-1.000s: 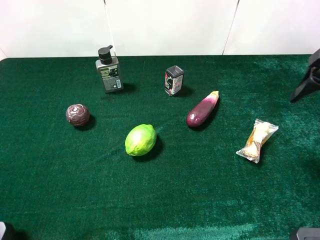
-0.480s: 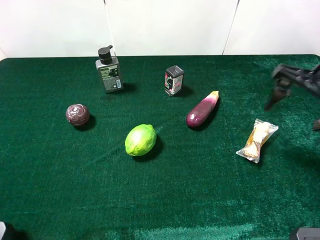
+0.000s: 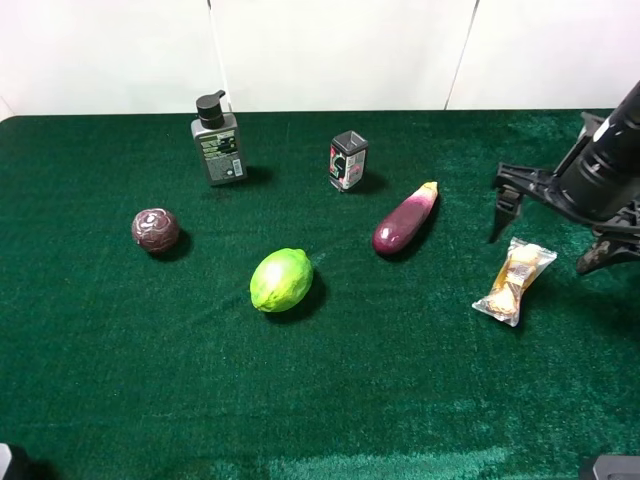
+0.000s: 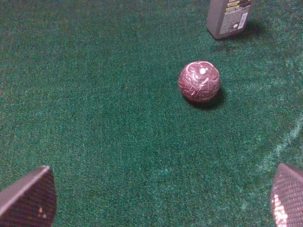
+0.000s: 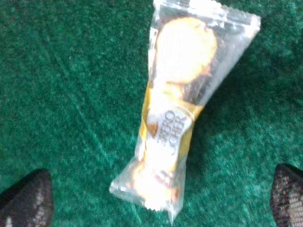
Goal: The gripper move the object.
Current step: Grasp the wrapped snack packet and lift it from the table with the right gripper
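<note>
The clear packet should move over the green cloth (image 3: 375, 370), so my right gripper should grab it by its gold-banded middle (image 3: 514, 281).
The object is a clear packet (image 3: 515, 281) with pale yellow snacks, lying on the green cloth at the right. It also shows in the right wrist view (image 5: 176, 111), lengthwise between the fingers. My right gripper (image 3: 545, 243), a black cylindrical hand with spread thin fingers (image 3: 503, 203), hovers just above and to the right of the packet. It is open and empty, with its fingertips (image 5: 24, 198) on either side of the packet and not touching it. My left gripper (image 4: 156, 198) is open and empty over bare cloth.
A green lime (image 3: 281, 280) lies mid-table and a purple eggplant (image 3: 404, 220) lies left of the packet. A small can (image 3: 348, 160) and a pump bottle (image 3: 217, 140) stand at the back. A dark red ball (image 3: 155, 229) is at the left, also in the left wrist view (image 4: 199, 81).
My right gripper has come in from the right edge, moving left and down, and now spreads over the packet. The packet and other things have not moved.
</note>
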Robot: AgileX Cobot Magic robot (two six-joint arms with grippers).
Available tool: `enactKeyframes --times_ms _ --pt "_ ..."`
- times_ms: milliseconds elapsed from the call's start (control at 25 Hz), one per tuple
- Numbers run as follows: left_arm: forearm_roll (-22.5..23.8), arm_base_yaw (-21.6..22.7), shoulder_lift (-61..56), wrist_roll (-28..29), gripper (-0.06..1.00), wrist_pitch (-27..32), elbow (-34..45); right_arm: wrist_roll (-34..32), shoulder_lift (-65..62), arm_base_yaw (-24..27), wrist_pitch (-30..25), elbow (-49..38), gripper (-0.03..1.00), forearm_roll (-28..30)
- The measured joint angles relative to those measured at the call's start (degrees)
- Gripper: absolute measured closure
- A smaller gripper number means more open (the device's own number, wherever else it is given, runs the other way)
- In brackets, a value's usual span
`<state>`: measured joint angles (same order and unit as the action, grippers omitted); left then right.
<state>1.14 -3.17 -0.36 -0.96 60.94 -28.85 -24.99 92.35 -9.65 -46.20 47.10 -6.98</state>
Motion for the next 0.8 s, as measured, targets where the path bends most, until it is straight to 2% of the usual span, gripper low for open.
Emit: enactKeyframes --times_ms 800 --pt "0.0 0.0 0.0 0.0 0.03 0.0 0.0 0.2 14.2 0.0 8.5 0.1 0.27 -2.9"
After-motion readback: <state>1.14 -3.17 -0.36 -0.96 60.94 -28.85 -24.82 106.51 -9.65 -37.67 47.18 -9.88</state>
